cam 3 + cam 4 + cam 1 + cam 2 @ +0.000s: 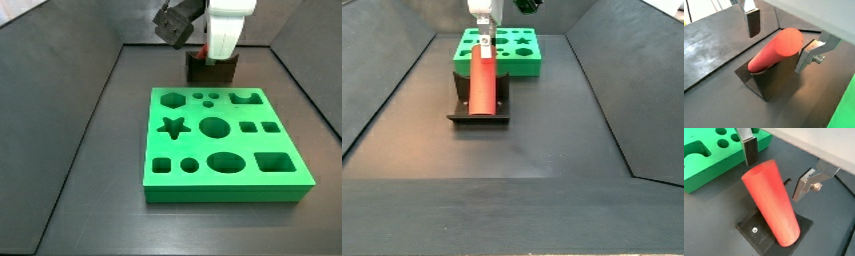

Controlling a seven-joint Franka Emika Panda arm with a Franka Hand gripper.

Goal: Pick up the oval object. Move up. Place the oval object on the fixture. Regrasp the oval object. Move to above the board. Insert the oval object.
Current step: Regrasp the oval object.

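Observation:
My gripper should next pick up the oval object by its upper end [787,42], which sticks out free, because the dark block crowds the object's lower part.
The oval object [481,85], a smooth red peg, leans tilted in the fixture [478,116]. Its lower end rests in the dark block and its upper end points up toward my gripper [482,22]. In both wrist views the silver fingers [753,22] [749,152] stand on either side of the peg's upper end [784,42] [761,178], with a gap on each side. My gripper [779,50] [774,180] is open and holds nothing. The green board [221,145] [704,158] lies beside the fixture [211,70].
Dark sloping walls [396,70] enclose the dark floor [543,140] on all sides. The board [502,50] lies just beyond the fixture, toward the back wall.

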